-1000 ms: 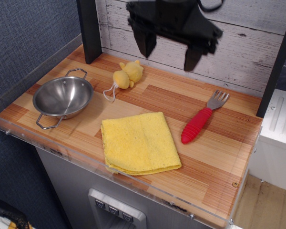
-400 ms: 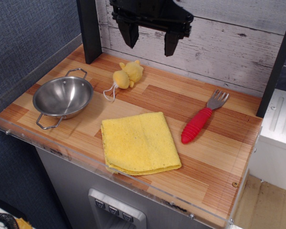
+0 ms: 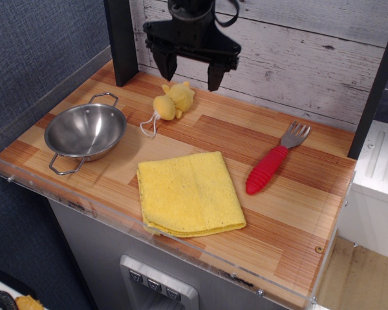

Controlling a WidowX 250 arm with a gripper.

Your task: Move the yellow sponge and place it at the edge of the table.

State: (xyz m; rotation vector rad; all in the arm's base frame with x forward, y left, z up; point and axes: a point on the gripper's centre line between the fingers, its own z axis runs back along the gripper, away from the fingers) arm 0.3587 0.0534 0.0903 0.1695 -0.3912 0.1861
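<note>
I should next grab the yellow plush toy by its middle (image 3: 172, 103) with my gripper, leaving its string loop (image 3: 154, 119) free, to place it at the table's edge.
The yellow plush toy (image 3: 174, 101) is a small lumpy soft object with a white string loop. It lies at the back left of the wood-plank table (image 3: 291, 213), near the wall. My black gripper (image 3: 189, 76) hangs open and empty in the air just above and slightly right of the plush toy. One finger (image 3: 166, 66) is to the plush toy's upper left, the other (image 3: 215, 76) to its upper right. It does not touch the plush toy.
A steel bowl with two handles (image 3: 85, 132) sits at the left. A folded yellow cloth (image 3: 189, 193) lies at the front centre. A red-handled fork (image 3: 271, 161) lies at the right. A black post (image 3: 120, 40) stands at the back left. A clear acrylic rim (image 3: 116, 213) lines the front edge.
The gripper has moved left and down from the upper right, and now hangs over the plush toy. The things on the table have not moved.
</note>
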